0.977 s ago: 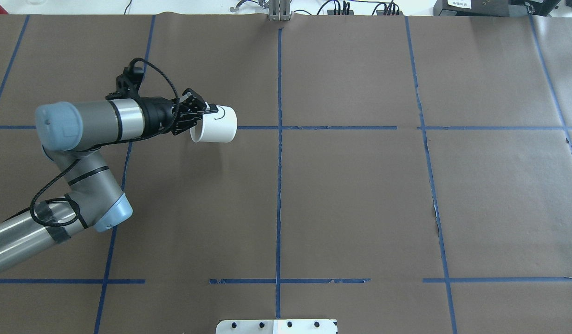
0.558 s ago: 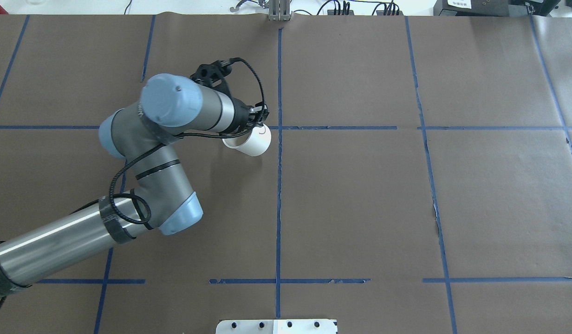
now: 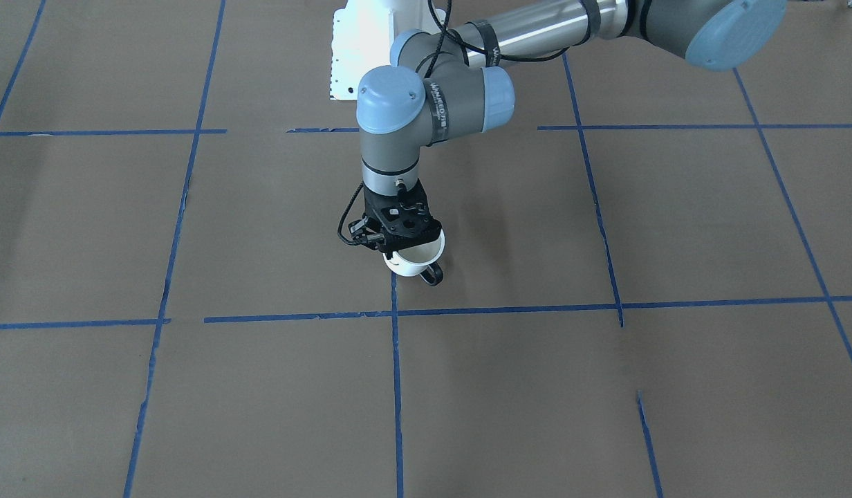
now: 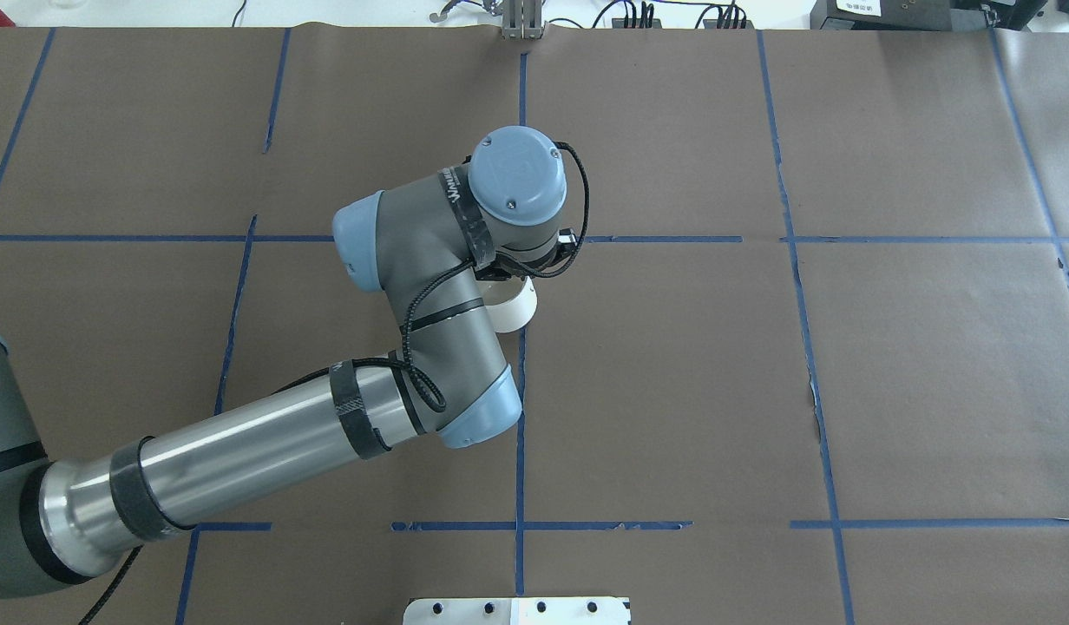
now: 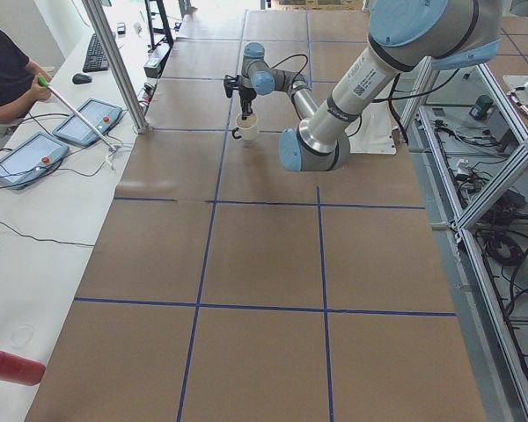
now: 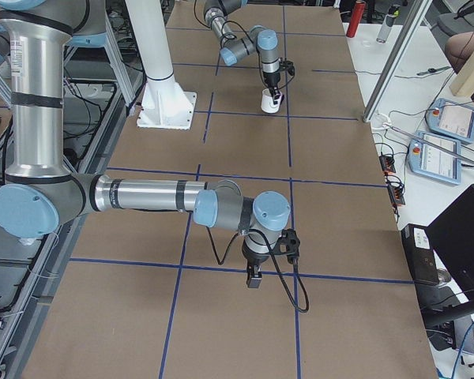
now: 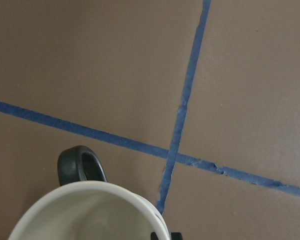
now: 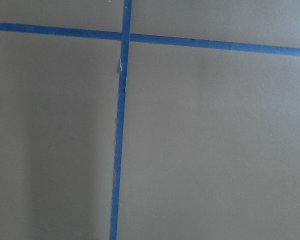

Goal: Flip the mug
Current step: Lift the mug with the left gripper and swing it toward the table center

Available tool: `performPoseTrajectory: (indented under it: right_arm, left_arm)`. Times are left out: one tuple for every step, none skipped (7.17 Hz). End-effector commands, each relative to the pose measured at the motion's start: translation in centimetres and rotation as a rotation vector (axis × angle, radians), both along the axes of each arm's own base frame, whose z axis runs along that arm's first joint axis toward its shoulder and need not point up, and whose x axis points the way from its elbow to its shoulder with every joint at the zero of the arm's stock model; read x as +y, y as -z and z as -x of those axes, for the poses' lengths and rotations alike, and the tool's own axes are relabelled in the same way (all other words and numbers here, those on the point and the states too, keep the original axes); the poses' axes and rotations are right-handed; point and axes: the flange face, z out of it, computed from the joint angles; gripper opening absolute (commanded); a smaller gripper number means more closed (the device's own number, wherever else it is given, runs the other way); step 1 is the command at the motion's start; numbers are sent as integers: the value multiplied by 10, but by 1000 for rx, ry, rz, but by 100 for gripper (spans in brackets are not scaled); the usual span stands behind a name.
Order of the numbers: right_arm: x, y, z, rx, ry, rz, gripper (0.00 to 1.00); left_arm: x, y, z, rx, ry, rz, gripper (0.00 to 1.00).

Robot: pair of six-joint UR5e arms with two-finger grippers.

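Observation:
The white mug is hanging above the tabletop, so the robot's left gripper needs to keep holding the mug and move it about 4 cm toward the robot's right and about 1 cm down, until the mug's base sits flat on the tabletop, before letting go.
The white mug hangs upright, mouth up, from my left gripper, which points straight down and is shut on its rim. Its dark handle points away from the robot. The mug is at or just above the table, by the centre tape line. In the overhead view only part of the mug shows under the wrist. The left wrist view shows the open mouth and the handle. The mug's smiley face is hidden. My right gripper hangs low over the table far from the mug; I cannot tell whether it is open.
Blue tape lines divide the brown table cover. The robot's white base plate is at the near edge. A metal post, tablets and a red bottle stand on the operators' side table.
My left arm has swung right toward the centre line with the mug. The wrist has turned downward, and the mug has gone from lying sideways to mouth up.

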Motion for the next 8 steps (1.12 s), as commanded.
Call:
performPoseTrajectory:
  right_arm:
    - [0,0,0,0,0,0,100]
    - [0,0,0,0,0,0,100]
    - [0,0,0,0,0,0,100]
    - [1,-1,0,0,0,2,100]
    - [0,0,0,0,0,0,100]
    - [0,0,0,0,0,0,100]
    - [0,0,0,0,0,0,100]
    - [0,0,0,0,0,0,100]
  left_arm:
    - [1,15,-18,-58,-8,30,0]
    - [-3,30,-17,-66,20,2,0]
    - [-5,30,-16,-78,36,-11,0]
    - [-10,25,-18,-105,65,-31,0]
    - [-8,22,-22,-122,76,-48,0]
    - [1,16,-34,-144,78,-65,0]
    - [1,20,-34,-144,84,-76,0]
    - [4,23,-39,-149,86,-85,0]
